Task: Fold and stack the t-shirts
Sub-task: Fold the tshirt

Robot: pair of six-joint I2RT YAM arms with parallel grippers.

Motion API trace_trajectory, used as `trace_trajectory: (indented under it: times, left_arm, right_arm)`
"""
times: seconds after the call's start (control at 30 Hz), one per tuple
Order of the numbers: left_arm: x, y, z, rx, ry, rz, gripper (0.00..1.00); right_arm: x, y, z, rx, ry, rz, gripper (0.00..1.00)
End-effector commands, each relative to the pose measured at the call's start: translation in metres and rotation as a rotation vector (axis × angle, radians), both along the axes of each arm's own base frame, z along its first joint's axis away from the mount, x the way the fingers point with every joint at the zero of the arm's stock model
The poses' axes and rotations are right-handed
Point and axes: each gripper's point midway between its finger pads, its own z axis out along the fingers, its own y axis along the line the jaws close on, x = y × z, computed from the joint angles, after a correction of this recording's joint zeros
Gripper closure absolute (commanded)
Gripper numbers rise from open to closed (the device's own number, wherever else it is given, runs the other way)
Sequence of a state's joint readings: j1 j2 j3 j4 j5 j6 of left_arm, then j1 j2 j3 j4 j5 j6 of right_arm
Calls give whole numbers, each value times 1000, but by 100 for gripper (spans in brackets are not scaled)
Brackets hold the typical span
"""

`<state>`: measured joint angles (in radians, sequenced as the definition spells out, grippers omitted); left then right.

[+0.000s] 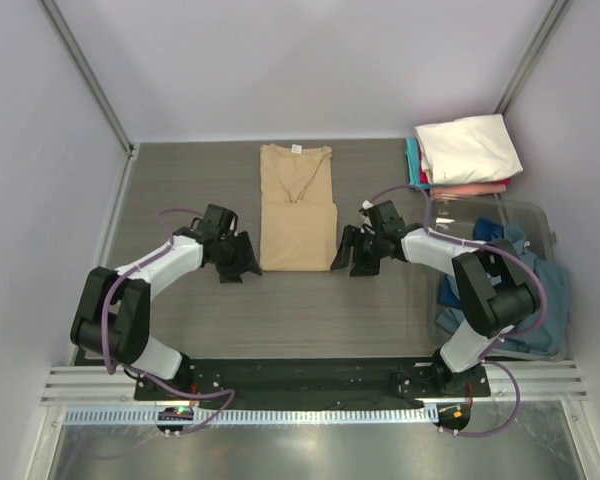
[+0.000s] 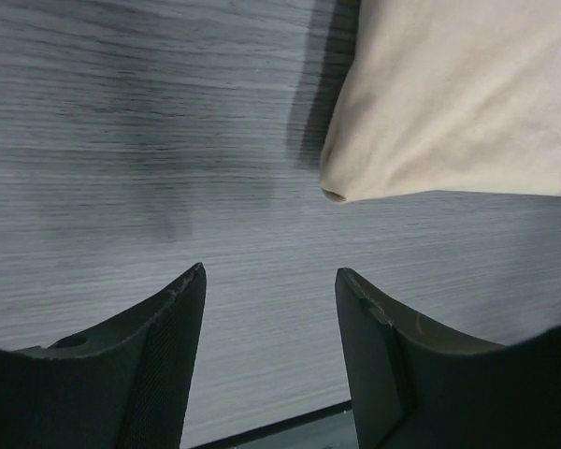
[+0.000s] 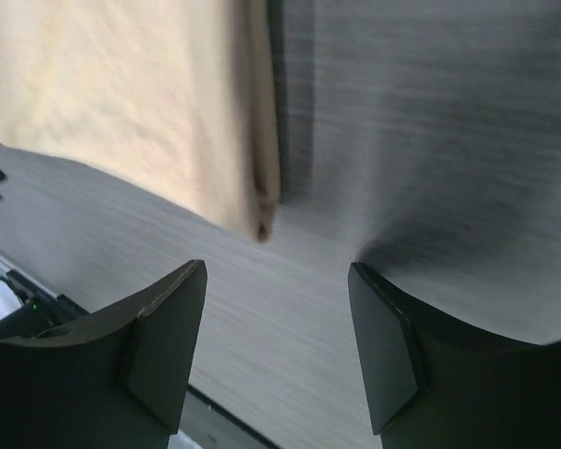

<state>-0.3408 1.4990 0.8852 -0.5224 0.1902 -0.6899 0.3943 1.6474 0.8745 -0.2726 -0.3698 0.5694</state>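
My left gripper grabs the tan t-shirt (image 1: 297, 207) by its near corner (image 1: 264, 268) beside that gripper next, to fold the t-shirt's near edge toward the collar.
A tan t-shirt (image 1: 297, 207) lies on the grey table, folded into a long strip with its lower part doubled up; its collar points to the far side. My left gripper (image 1: 242, 256) is open and empty just left of the shirt's near left corner (image 2: 335, 193). My right gripper (image 1: 348, 254) is open and empty just right of the shirt's near right corner (image 3: 262, 224). A stack of folded t-shirts (image 1: 465, 155), cream-white on top with pink, red and teal beneath, sits at the far right.
A clear plastic bin (image 1: 520, 262) at the right holds crumpled blue and navy shirts (image 1: 535, 290). Purple walls enclose the table on three sides. The black base rail (image 1: 310, 380) runs along the near edge.
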Motion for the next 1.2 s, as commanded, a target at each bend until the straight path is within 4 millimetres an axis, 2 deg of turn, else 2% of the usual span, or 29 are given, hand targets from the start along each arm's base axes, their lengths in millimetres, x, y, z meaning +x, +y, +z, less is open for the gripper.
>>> trace_trajectory:
  times: [0.0,0.17,0.33,0.4,0.53,0.63,0.67,0.73,0.83,0.9,0.97,1.0,1.03,1.1,1.13,1.17]
  left_arm:
    - [29,-20,18,-125,-158,7,40]
    - [36,-20,4,-116,-164,23,37]
    - [38,-22,-18,-113,-126,40,37]
    - [40,-26,-21,-132,-122,39,40]
    - [41,-29,-29,-143,-117,43,46]
    - [39,-29,-36,-146,-112,56,53]
    - [37,-28,-38,-147,-107,60,58]
    - [39,-29,-38,-158,-116,67,67]
    - [40,-35,-35,-179,-120,60,92]
    - [40,-39,-31,-187,-131,51,100]
    - [36,-42,-26,-195,-134,42,100]
    - [32,-46,-18,-207,-152,31,100]
    - [26,-47,-16,-203,-143,31,100]
    - [10,-49,-12,-184,-140,18,100]
    - [0,-48,0,-182,-149,14,100]
    - [-7,-49,4,-178,-148,17,100]
  right_arm:
    - [26,21,12,87,-103,4,32]
    - [36,24,-2,72,-94,-4,37]
    - [37,26,-15,75,-69,-6,50]
    - [37,26,-16,72,-70,-3,58]
    - [36,25,-20,67,-63,3,66]
    - [34,25,-24,65,-54,3,73]
    - [34,25,-25,64,-53,3,75]
    - [33,25,-25,66,-49,2,79]
    - [33,25,-22,70,-55,1,86]
    - [32,25,-17,76,-65,0,93]
    - [30,24,-11,82,-75,0,98]
    - [25,22,-11,79,-65,1,99]
    - [24,22,-1,87,-83,1,99]
    - [11,16,1,76,-65,-1,99]
    - [8,15,17,88,-98,2,99]
    - [3,12,21,87,-102,0,99]
